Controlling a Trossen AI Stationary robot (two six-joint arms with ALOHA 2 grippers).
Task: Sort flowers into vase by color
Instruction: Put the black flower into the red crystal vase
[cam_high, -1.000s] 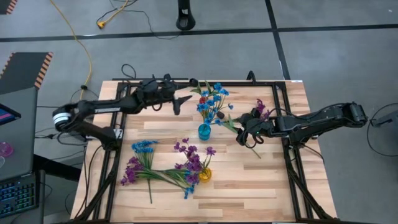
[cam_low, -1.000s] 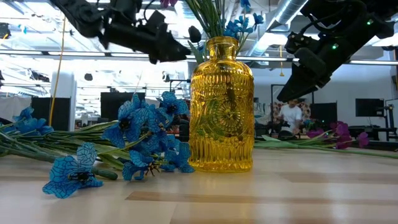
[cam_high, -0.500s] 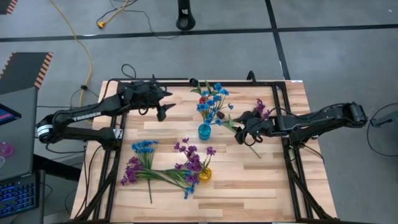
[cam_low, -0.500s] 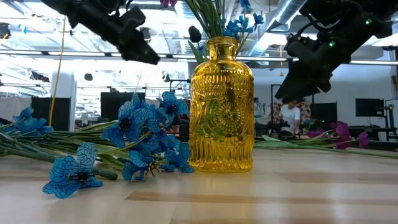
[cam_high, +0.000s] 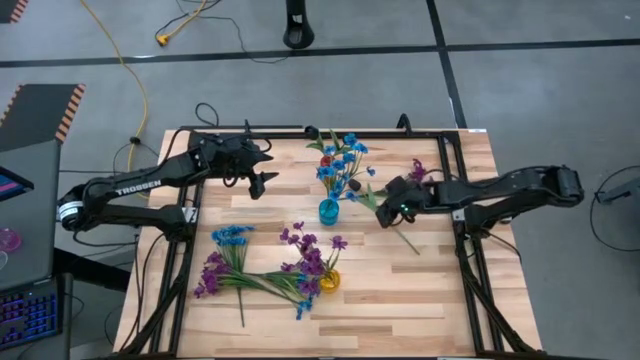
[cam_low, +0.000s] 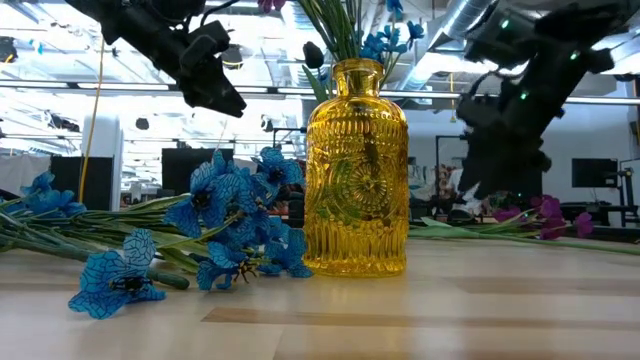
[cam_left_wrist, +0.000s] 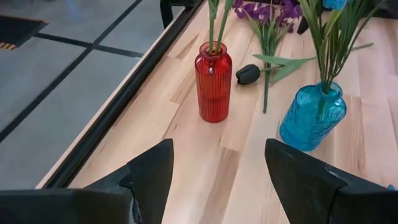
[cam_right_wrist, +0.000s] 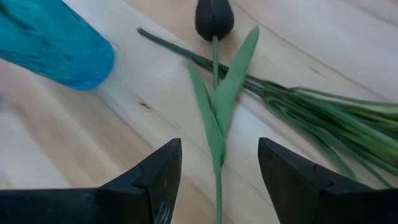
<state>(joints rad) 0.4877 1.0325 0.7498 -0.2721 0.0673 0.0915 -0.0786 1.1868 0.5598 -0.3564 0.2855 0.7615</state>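
Observation:
My fingers are above the green stem (cam_right_wrist: 218, 186) and would miss it if I closed now. My right gripper needs to go down to the stem first and then close on it.
A dark-budded flower (cam_right_wrist: 214, 18) lies on the table by its stem (cam_high: 405, 238), its bud beside the blue vase (cam_high: 329, 210), which holds blue flowers (cam_high: 345, 160). My right gripper (cam_right_wrist: 219, 149) hangs open just above that stem, one finger on either side, touching nothing. My left gripper (cam_left_wrist: 219, 149) is open over the far left of the table, facing the red vase (cam_left_wrist: 213, 81). The yellow vase (cam_low: 356, 170) stands near the front edge. Loose blue flowers (cam_high: 232, 236) and purple flowers (cam_high: 305, 245) lie beside it.
A bunch of purple flowers (cam_high: 418, 172) lies at the far right, its stems running under my right arm. A black metal frame (cam_high: 440, 135) edges the wooden table. Bare wood lies to the right of the yellow vase.
My left gripper has drawn back from the red vase toward the table's left edge and tipped downward, staying open. My right gripper has rolled about its own axis and sunk a little over the dark-budded flower's stem, still open.

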